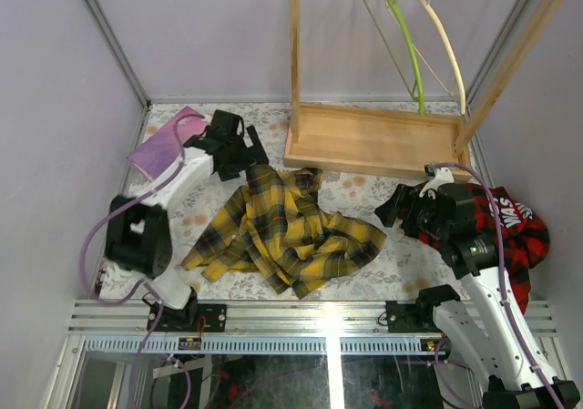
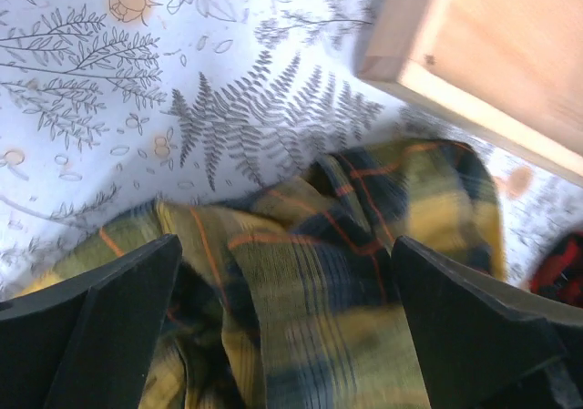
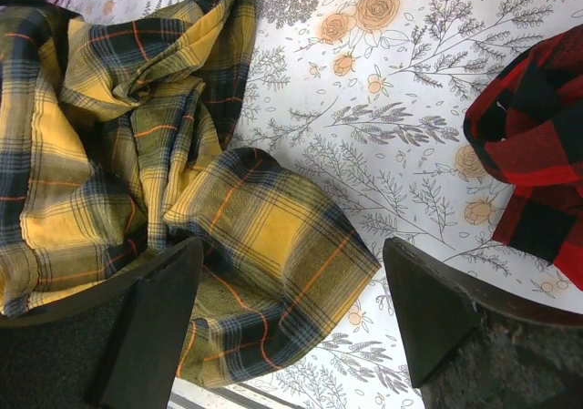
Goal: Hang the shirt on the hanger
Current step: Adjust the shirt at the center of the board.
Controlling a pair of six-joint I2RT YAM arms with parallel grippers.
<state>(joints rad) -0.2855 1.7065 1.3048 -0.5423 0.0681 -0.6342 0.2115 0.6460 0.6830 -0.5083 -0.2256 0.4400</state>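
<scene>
My left gripper needs to move back toward my base next and grab a loose fold of the shirt there, not at its far edge point(image 1: 262, 176) point(image 2: 284, 252). It will lift that fold for my right gripper to take.
The yellow-and-black plaid shirt point(image 1: 282, 231) lies crumpled on the floral table, in front of the wooden rack. The pale yellow-green hanger point(image 1: 412, 49) hangs from the rack's top rail. My left gripper point(image 1: 250, 149) is open at the shirt's back edge. In the left wrist view its fingers point(image 2: 118, 318) stand wide apart, with a fold of the shirt point(image 2: 310, 309) lying loose below and between them. My right gripper point(image 1: 392, 207) is open just right of the shirt. In the right wrist view the right gripper point(image 3: 291, 245) hovers above a corner of the shirt point(image 3: 137, 154), gripping nothing.
A cream curved hanger point(image 1: 446, 40) hangs beside the green one. The rack's wooden base point(image 1: 373, 140) sits just behind the shirt. A red-and-black plaid garment point(image 1: 519, 231) lies at the right edge under my right arm. A purple cloth point(image 1: 164, 145) lies at the far left.
</scene>
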